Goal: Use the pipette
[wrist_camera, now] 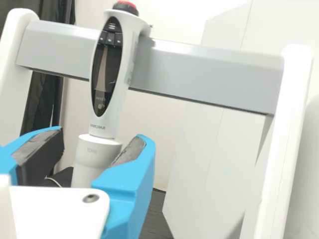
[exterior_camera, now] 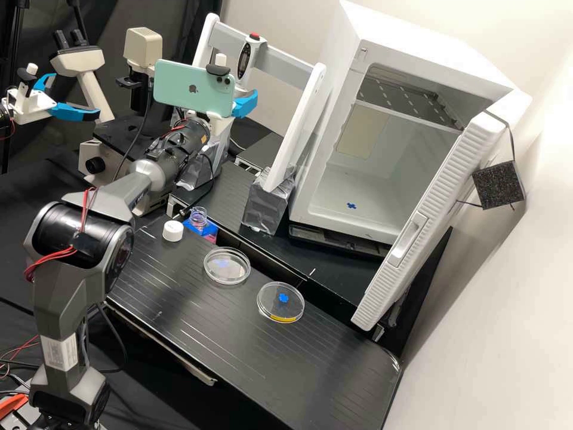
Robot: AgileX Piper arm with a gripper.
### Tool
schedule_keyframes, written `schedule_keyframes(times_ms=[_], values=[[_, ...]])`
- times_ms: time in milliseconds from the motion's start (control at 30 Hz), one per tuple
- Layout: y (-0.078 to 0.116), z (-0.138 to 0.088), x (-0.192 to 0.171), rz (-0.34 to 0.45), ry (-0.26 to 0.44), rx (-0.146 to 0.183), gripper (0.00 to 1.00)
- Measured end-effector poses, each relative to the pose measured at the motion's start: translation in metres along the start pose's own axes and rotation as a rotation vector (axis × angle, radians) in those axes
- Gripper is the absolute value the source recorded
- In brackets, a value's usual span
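Note:
The rack's grey bar is behind the pipette's display section, so the robot's gripper will next grab the pipette by its lower white body [wrist_camera: 94, 157], which hangs free, to use it.
In the high view my gripper [exterior_camera: 245, 105] is partly hidden behind a phone, with a blue finger showing close to the pipette [exterior_camera: 244, 60]. The pipette hangs upright on the grey bar of a white rack. In the wrist view the white pipette [wrist_camera: 112, 119] has a dark oval display and a red top. Its lower body rises between the two blue fingers of my gripper [wrist_camera: 102, 139], which stand open and apart. A gap shows on one side; contact on the other cannot be told. The pipette's lower end is hidden behind the gripper.
An open bottle [exterior_camera: 199, 217] sits in a blue holder beside a white cap [exterior_camera: 173, 230]. Two petri dishes [exterior_camera: 227, 266] [exterior_camera: 280, 303] lie on the black bench [exterior_camera: 209, 328]. Right of the rack [exterior_camera: 298, 128] stands a white cabinet [exterior_camera: 418, 45] with its door open; a microscope [exterior_camera: 83, 68] is at the left.

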Motion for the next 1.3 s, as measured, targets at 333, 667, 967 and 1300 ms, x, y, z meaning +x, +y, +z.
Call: schedule_keyframes(times_ms=[333,667,967,1300], values=[[0.0001,0.0002,0.0,0.001,-0.002,-0.011,0.0],[0.0005,0.0014,0.0,0.006,-0.016,0.016,0.0],[-0.0034,-0.0036,-0.0006,-0.003,-0.009,-0.014,0.0],[-0.0032,-0.0076,-0.0023,-0.001,-0.003,-0.014,0.0]])
